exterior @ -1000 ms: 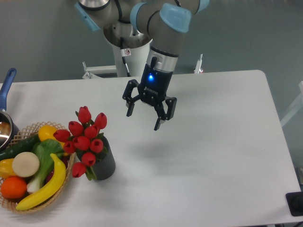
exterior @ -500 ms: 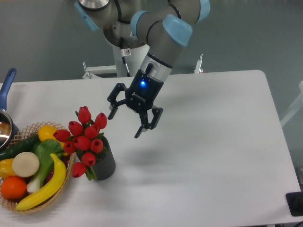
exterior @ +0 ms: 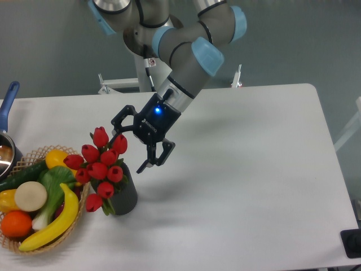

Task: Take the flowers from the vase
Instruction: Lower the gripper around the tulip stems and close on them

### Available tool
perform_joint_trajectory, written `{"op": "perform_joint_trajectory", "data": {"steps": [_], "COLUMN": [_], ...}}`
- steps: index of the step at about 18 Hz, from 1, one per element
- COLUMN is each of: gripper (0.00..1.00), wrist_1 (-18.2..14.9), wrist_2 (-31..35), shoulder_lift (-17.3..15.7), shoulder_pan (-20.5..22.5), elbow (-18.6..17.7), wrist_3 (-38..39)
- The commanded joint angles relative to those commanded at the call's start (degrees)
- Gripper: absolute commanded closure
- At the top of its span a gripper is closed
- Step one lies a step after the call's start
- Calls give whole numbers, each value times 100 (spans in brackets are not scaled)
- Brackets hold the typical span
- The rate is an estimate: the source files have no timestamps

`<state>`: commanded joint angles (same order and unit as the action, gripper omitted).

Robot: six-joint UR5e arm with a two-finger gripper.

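Observation:
My gripper should next grab the stems of the flowers just below the red buds, to pick the flowers from the vase (exterior: 124,195).
The flowers (exterior: 100,167), a bunch of red tulip buds with green leaves, stand in the vase (exterior: 124,195), a short dark grey ribbed cylinder at the left of the white table. My gripper (exterior: 127,152) is open and empty. It is tilted towards the left and hovers right beside the bunch's upper right side, with one finger by the top right bud and the other just right of the vase's mouth. The stems are hidden inside the vase.
A woven wicker basket (exterior: 26,246) with a banana, an orange, a yellow pepper and other vegetables sits right against the vase's left side. A pot with a blue handle (exterior: 8,105) is at the far left edge. A black object (exterior: 352,243) lies at the bottom right corner.
My gripper has moved left from the middle of the table to the flowers, tilting further towards them. It stayed open. The flowers and vase have not moved.

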<state>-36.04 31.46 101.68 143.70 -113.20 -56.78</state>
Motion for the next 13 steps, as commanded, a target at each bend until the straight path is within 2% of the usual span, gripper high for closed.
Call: {"op": "perform_joint_trajectory", "data": {"steps": [4,8,10,11,13], "gripper": [0,1,24,39,64], "wrist_1": [26,26,35,27,27], "wrist_2": [-26,-35,-35,-35,-26], "shoulder_lift": [378,458,458,449,440], "shoulder_pan": [-158,-272,-281,-281,-273], "elbow": [421,457,440,422,387], "wrist_3": [-44,-44,-44,-44,-61]}}
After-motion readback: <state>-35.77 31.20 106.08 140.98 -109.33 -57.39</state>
